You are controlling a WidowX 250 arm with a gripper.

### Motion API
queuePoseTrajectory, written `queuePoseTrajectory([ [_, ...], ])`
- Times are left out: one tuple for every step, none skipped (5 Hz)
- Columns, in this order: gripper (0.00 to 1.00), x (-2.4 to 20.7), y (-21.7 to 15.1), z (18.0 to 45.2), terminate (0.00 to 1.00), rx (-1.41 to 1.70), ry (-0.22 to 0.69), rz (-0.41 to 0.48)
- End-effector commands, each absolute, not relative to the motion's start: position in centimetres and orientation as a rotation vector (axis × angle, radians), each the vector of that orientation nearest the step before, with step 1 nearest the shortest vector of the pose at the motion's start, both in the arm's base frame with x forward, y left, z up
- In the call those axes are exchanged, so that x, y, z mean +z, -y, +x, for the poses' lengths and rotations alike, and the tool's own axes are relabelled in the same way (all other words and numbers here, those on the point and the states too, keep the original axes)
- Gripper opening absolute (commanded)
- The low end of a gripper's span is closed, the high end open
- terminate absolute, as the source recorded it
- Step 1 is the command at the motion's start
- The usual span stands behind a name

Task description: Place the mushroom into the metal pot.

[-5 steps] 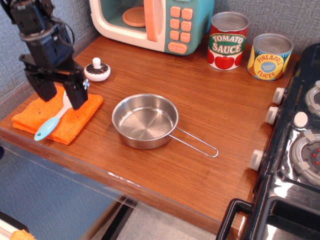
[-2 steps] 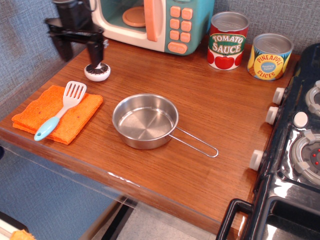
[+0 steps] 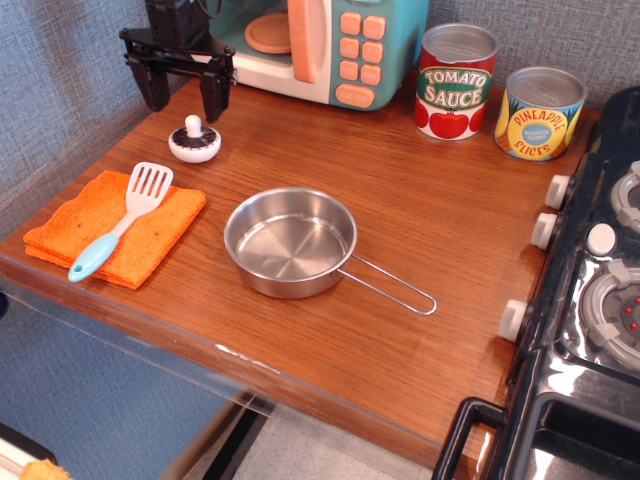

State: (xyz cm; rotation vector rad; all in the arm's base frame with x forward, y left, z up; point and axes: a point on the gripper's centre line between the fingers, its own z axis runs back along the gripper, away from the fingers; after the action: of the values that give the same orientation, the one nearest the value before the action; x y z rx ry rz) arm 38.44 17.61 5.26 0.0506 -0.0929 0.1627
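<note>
My gripper grabs the mushroom by its white stem (image 3: 193, 126) next, to put the mushroom into the metal pot (image 3: 290, 241).
The mushroom (image 3: 194, 140) lies cap-down on the wooden table at the back left, white stem pointing up, dark ring around it. The metal pot (image 3: 290, 241) sits empty in the middle of the table, its wire-loop handle (image 3: 392, 284) pointing right and toward the front. My gripper (image 3: 186, 102) is open and empty, its two black fingers (image 3: 214, 99) spread wide, hanging just behind and slightly above the mushroom, apart from it.
An orange cloth (image 3: 113, 227) with a white and blue spatula (image 3: 120, 221) lies at the front left. A toy microwave (image 3: 305, 45) stands at the back, with tomato sauce (image 3: 456, 81) and pineapple (image 3: 540, 112) cans beside it. A black stove (image 3: 598, 280) borders the right.
My gripper has moved from over the orange cloth to the back, passed over the mushroom, and now sits slightly behind and above it, still open. The mushroom has not moved.
</note>
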Motion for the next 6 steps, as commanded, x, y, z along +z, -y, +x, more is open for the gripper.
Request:
queuePoseTrajectory([
  [1.00, 6.7, -17.4, 38.4, 0.00, 0.157, 0.125, 0.060],
  [1.00, 6.2, -17.2, 38.0, 0.00, 0.158, 0.107, 0.063],
  [1.00, 5.0, -17.2, 37.6, 0.00, 0.155, 0.079, 0.063],
  [0.00, 4.7, -17.2, 37.7, 0.00, 0.158, 0.071, 0.066],
  [0.00, 4.4, -17.2, 37.8, 0.00, 0.158, 0.061, 0.072],
  [0.00, 4.3, -17.3, 37.8, 0.00, 0.163, 0.060, 0.063],
])
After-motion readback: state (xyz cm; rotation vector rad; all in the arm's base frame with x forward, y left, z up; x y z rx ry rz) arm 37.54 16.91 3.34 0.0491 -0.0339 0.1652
